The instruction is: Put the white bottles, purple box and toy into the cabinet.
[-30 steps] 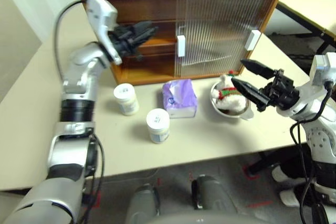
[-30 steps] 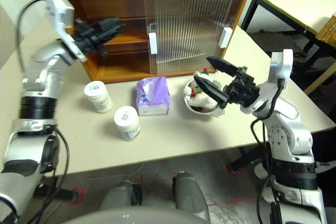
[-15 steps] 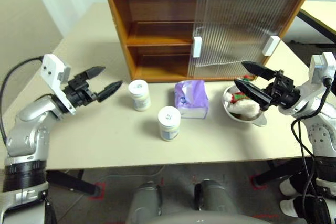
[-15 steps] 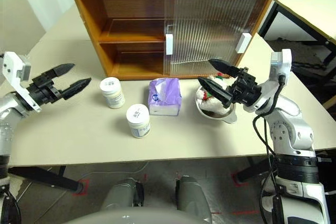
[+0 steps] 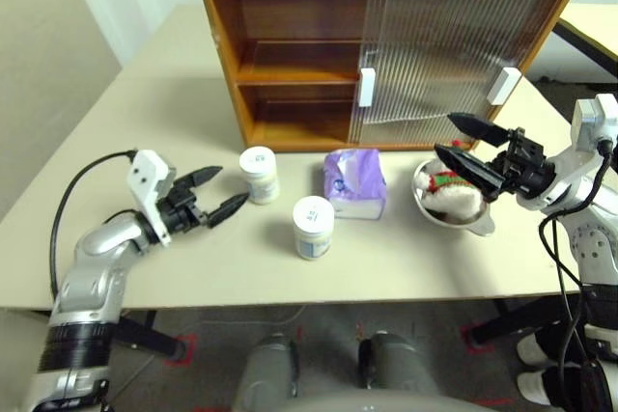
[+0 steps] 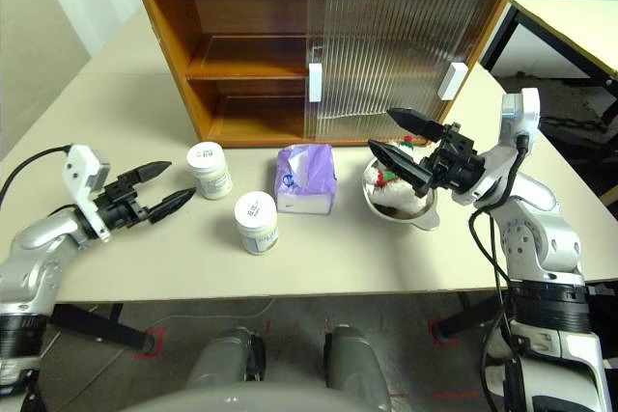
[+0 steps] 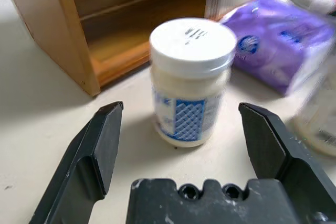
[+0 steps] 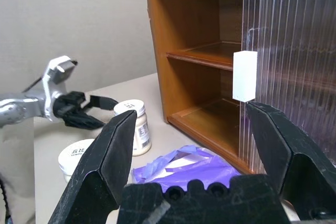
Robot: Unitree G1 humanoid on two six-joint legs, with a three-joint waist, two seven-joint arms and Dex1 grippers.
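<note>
The left gripper will next grab the white bottle by its labeled jar body (image 5: 261, 186) (image 7: 186, 116), to put the white bottle into the cabinet.
Two white bottles stand on the table, one (image 5: 259, 174) near the cabinet and one (image 5: 313, 227) nearer the front edge. My left gripper (image 5: 230, 188) is open, low over the table just left of the rear bottle (image 7: 191, 77), which stands a little beyond its fingertips, untouched. The purple box (image 5: 354, 183) lies right of the bottles. The toy (image 5: 452, 190) sits in a steel bowl. My right gripper (image 5: 446, 134) hangs open above the bowl, holding nothing. The cabinet (image 5: 386, 45) stands behind, its left half open with bare shelves.
The steel bowl (image 5: 470, 222) sits at the right in front of the ribbed sliding doors (image 5: 435, 55), which cover the cabinet's right half and carry white handles (image 8: 244, 75). Another table (image 6: 570, 21) stands at the back right. Bare tabletop stretches left of my left arm.
My left arm came down from the cabinet's open shelf to table level beside the rear bottle, and its fingers spread open. The right arm stayed put. The camera view shifted.
</note>
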